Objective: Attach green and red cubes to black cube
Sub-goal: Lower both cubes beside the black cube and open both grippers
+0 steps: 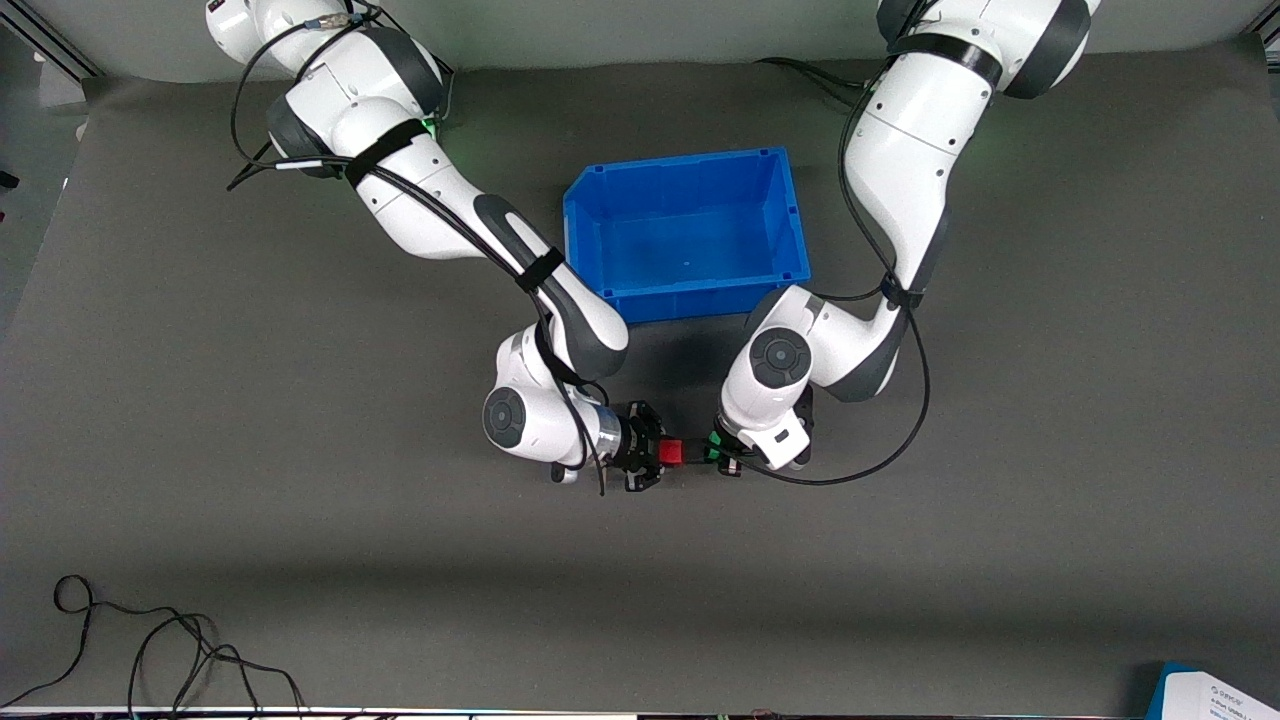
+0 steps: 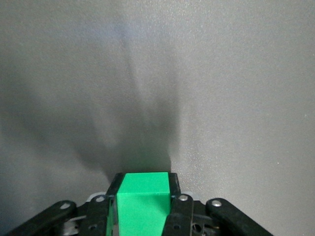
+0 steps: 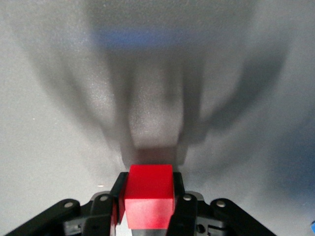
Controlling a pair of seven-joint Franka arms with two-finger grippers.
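Observation:
The red cube (image 1: 671, 452) sits low beside the dark black cube and would settle there, so it is now time for my right gripper to open.
My right gripper (image 1: 664, 453) is shut on the red cube (image 1: 671, 452) and holds it low over the table, nearer the front camera than the blue bin. The right wrist view shows the red cube (image 3: 149, 192) clamped between the fingers (image 3: 116, 194). My left gripper (image 1: 722, 448) is shut on the green cube (image 1: 714, 446), facing the red one across a short gap. The left wrist view shows the green cube (image 2: 143, 201) between the fingers (image 2: 174, 189). A small dark patch lies between the two cubes. I cannot tell whether it is the black cube.
An empty blue bin (image 1: 600, 200) stands between the arms, farther from the front camera than the grippers. Loose black cables (image 1: 150, 640) lie at the front edge toward the right arm's end. A white and blue object (image 1: 1215, 695) sits at the front corner toward the left arm's end.

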